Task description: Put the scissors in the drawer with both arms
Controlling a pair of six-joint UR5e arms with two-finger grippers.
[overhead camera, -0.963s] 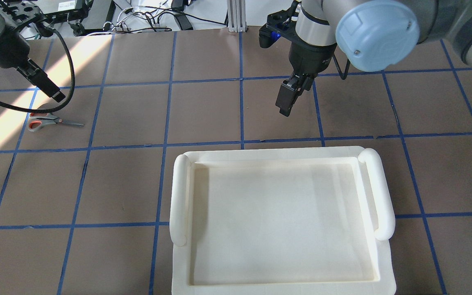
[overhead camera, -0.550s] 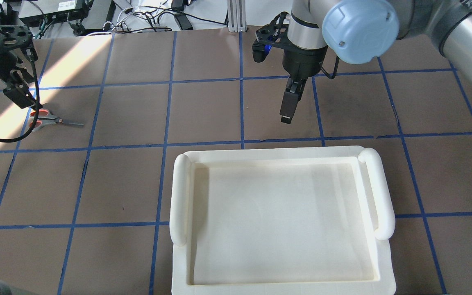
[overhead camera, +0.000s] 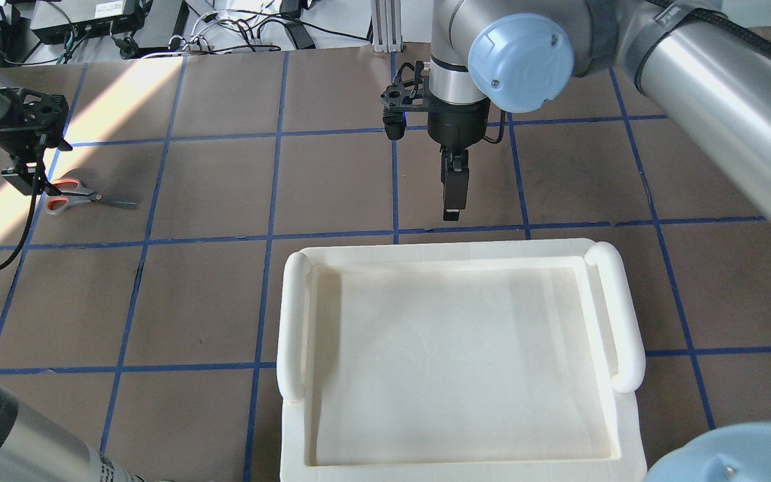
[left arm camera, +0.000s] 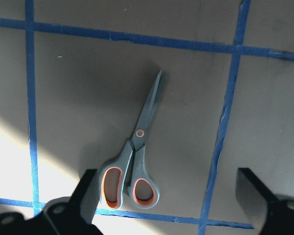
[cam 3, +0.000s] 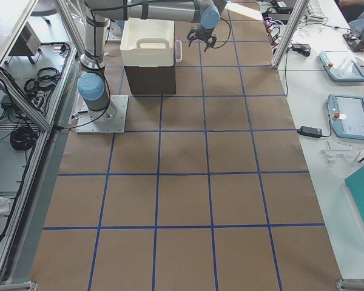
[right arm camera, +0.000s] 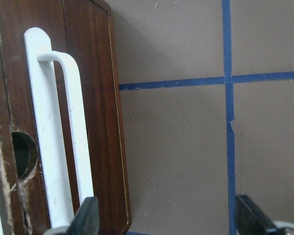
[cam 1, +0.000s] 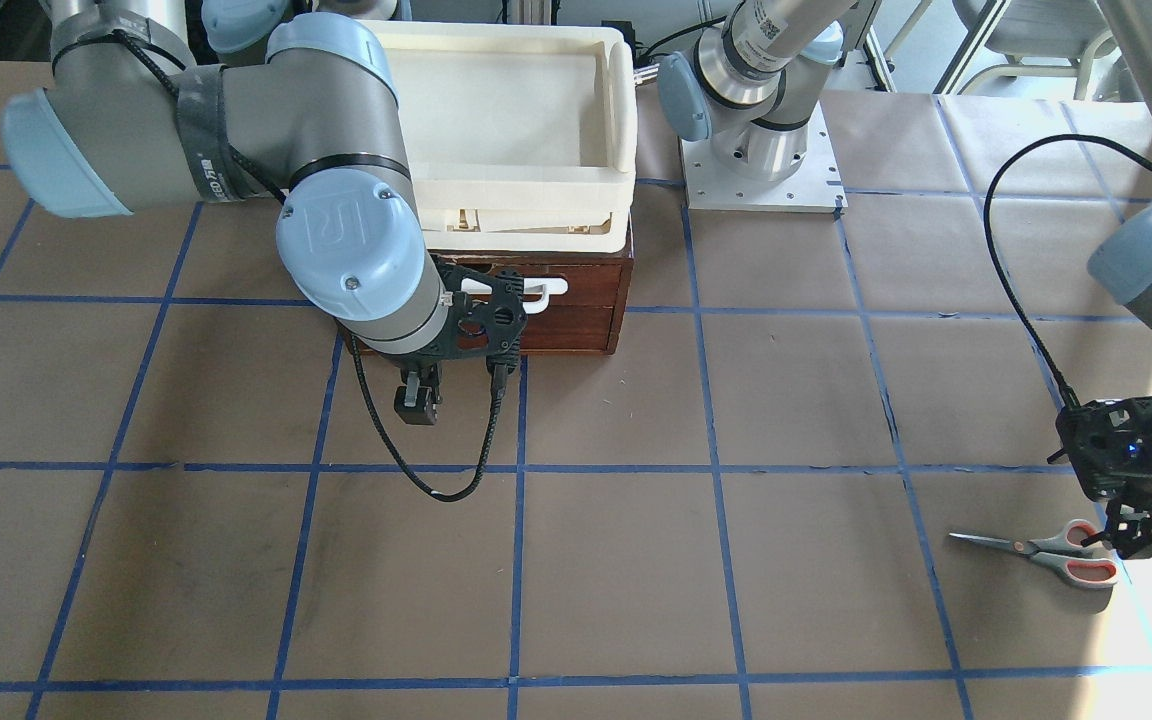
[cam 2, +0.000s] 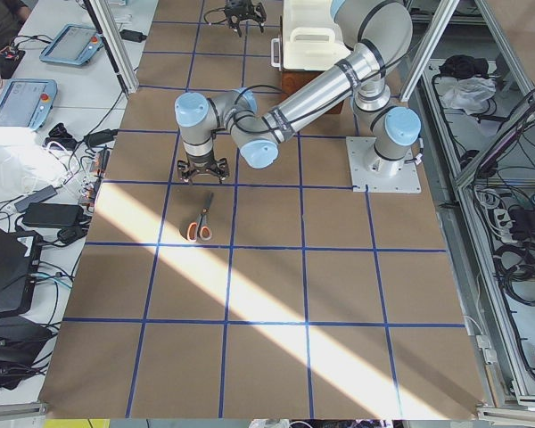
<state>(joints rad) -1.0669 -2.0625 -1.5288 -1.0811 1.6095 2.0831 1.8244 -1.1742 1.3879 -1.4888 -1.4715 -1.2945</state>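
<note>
Next, my left gripper grabs the scissors by the gray handle shanks just behind the pivot, since the scissors' pointed blades lie bare on the tabletop.
The scissors [overhead camera: 74, 195] lie flat on the brown table at far left, orange-lined loops toward the left edge, blades pointing right. They also show in the front view [cam 1: 1046, 550] and the left wrist view [left arm camera: 137, 161]. My left gripper [overhead camera: 24, 177] hovers open just above the handle loops, its fingers [left arm camera: 85, 196] wide apart, touching nothing. The drawer [cam 1: 576, 300] is shut, dark red-brown with a white bar handle [right arm camera: 54, 137]. My right gripper [cam 1: 416, 405] is open and empty, a little out in front of the drawer face, beside the handle.
A cream-white plastic tray [overhead camera: 425, 251] sits on top of the drawer box and hides it from overhead. Blue tape lines grid the table. A black cable [cam 1: 416, 470] hangs in a loop under the right wrist. The left arm's base plate [cam 1: 761, 170] stands beside the box.
My left gripper swung left and down to hover over the scissors' handles. My right gripper moved left and closer to the tray's front edge. The scissors have not moved.
</note>
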